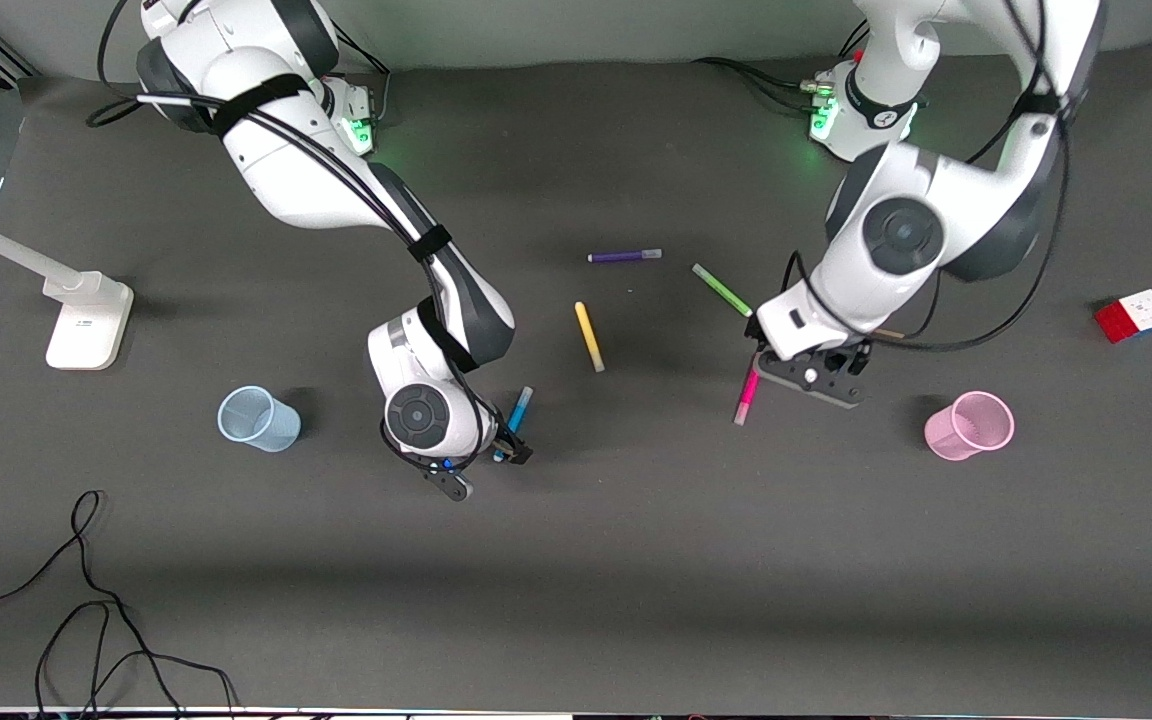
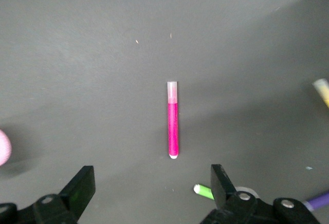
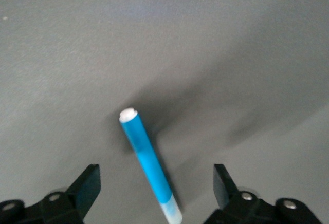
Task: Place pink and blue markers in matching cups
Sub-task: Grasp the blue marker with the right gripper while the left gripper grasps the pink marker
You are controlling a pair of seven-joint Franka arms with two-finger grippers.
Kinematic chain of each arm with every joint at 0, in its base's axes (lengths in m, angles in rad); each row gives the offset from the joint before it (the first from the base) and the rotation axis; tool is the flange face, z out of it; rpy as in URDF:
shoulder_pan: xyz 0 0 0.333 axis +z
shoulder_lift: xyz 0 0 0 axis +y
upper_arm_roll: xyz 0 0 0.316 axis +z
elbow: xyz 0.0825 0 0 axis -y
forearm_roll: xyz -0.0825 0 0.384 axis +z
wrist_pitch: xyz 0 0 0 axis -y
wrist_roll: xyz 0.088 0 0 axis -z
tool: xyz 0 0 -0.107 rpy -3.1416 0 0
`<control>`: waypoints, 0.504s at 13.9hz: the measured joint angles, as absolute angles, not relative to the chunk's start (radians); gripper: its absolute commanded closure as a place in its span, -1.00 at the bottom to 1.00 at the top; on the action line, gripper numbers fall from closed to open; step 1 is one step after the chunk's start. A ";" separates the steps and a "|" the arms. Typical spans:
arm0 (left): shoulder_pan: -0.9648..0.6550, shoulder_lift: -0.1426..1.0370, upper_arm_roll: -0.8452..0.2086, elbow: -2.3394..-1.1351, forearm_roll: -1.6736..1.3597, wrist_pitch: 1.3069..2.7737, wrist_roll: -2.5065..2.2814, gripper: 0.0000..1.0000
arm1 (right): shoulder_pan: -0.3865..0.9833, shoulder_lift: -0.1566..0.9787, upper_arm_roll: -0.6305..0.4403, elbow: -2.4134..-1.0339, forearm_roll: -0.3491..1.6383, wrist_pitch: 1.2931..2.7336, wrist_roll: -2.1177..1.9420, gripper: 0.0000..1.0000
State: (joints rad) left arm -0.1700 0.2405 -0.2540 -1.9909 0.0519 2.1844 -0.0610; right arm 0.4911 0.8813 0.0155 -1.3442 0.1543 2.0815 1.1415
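Note:
The pink marker has to go in the pink cup (image 1: 969, 426), so the left gripper next needs to grip the marker by its solid pink body (image 1: 749, 386).
The blue marker (image 1: 514, 420) lies on the dark table, between the open fingers of my right gripper (image 1: 488, 470), which hangs low over its pale cap end; in the right wrist view the marker (image 3: 146, 157) runs between the jaws of the gripper (image 3: 156, 183). The pink marker (image 1: 745, 396) lies flat, its upper end under my open left gripper (image 1: 808, 382); in the left wrist view the marker (image 2: 173, 121) lies just ahead of the gripper (image 2: 151, 182). The pale blue cup (image 1: 258, 418) stands toward the right arm's end, and the pink cup (image 1: 969, 426) toward the left arm's end.
A purple marker (image 1: 624, 256), a green marker (image 1: 721, 290) and a yellow marker (image 1: 589, 336) lie mid-table. A colour cube (image 1: 1133, 315) sits near the left arm's end. A white stand (image 1: 86, 320) and loose black cables (image 1: 86, 600) are at the right arm's end.

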 measured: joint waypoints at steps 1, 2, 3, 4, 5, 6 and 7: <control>-0.170 0.277 -0.254 -1.995 0.077 2.214 -0.077 -0.99 | 0.491 0.891 0.015 -1.344 0.152 2.097 1.141 -0.72; -0.170 0.311 -0.254 -1.995 0.092 2.237 -0.092 -0.99 | 0.491 0.899 0.015 -1.344 0.151 2.107 1.141 -0.62; -0.173 0.342 -0.255 -1.995 0.099 2.254 -0.101 -0.99 | 0.491 0.907 0.015 -1.344 0.150 2.112 1.141 -0.46; -0.177 0.366 -0.255 -1.994 0.101 2.261 -0.106 -0.99 | 0.493 0.913 0.016 -1.343 0.149 2.116 1.141 -0.32; -0.181 0.386 -0.255 -1.995 0.102 2.267 -0.109 -0.99 | 0.494 0.917 0.016 -1.341 0.149 2.120 1.141 -0.21; -0.185 0.406 -0.256 -1.994 0.103 2.274 -0.111 -0.99 | 0.495 0.920 0.016 -1.337 0.148 2.120 1.141 -0.06; -0.188 0.423 -0.256 -1.995 0.103 2.283 -0.113 -0.99 | 0.495 0.921 0.016 -1.334 0.148 2.120 1.141 0.18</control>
